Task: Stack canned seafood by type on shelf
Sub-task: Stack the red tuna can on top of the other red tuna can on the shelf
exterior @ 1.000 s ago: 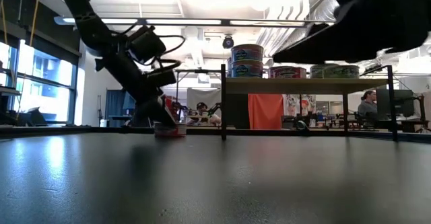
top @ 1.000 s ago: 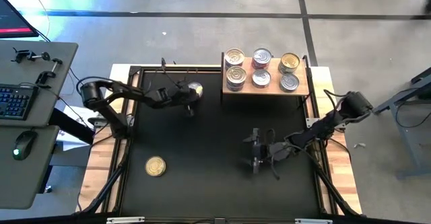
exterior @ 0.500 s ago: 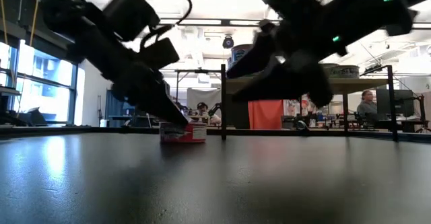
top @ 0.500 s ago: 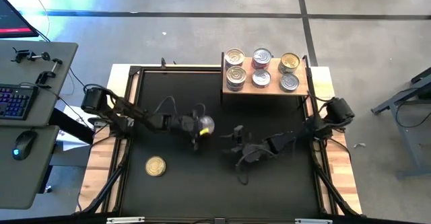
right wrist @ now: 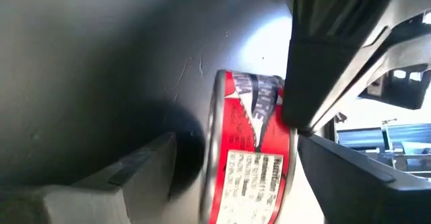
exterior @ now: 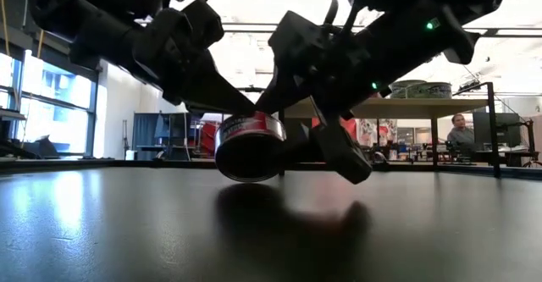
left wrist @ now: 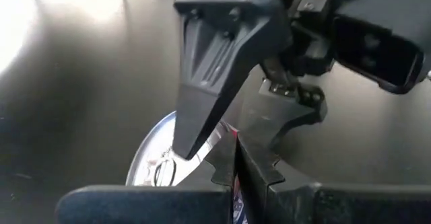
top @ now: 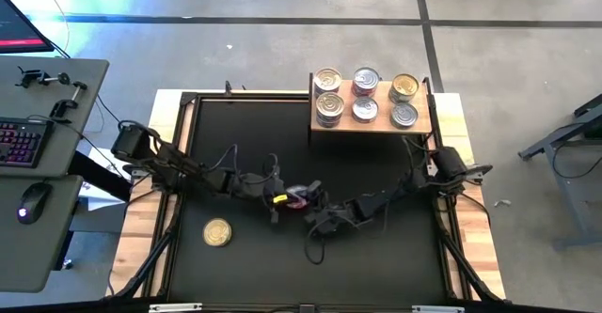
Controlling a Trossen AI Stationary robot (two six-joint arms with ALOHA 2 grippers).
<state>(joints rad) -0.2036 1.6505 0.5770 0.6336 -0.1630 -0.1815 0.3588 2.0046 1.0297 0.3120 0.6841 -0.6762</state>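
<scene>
I should close my right gripper on the red-labelled tin now, because its fingers are beside both rims of the tin.
A tin with a red label and a silver lid [top: 299, 196] hangs over the middle of the black table, between both grippers. My left gripper [top: 285, 198] reaches in from the table's left and is shut on it. My right gripper [right wrist: 236, 160] comes from the right and is open. Its fingers [right wrist: 145, 162] stand on either side of the tin [right wrist: 252, 150]; whether they touch it I cannot tell. A gold-topped tin [top: 217, 232] sits flat on the table near the left front. Several tins [top: 365, 80] stand on the light-wood shelf [top: 376, 126], some stacked. My left gripper pinches the red-labelled tin between its two fingers, one finger [right wrist: 323, 62] on the labelled side wall [right wrist: 273, 99] near one rim; the other is hidden behind the tin. It comes slanting down from the table's left. The tin [exterior: 250, 149] is tilted, lifted clear of the table.
The shelf stands on a black frame [exterior: 280, 129] at the table's far right edge. Wooden borders [top: 141, 228] run along the table's left and right sides. A desk with a keyboard [top: 21, 142] stands beyond the left edge. A person sits in the room behind [exterior: 461, 129].
My left gripper has carried the tin from the far part of the table, left of the shelf, toward the near side and the middle, and the tin has come up off the table. My right gripper has swung from the right side toward the left, up to the tin.
</scene>
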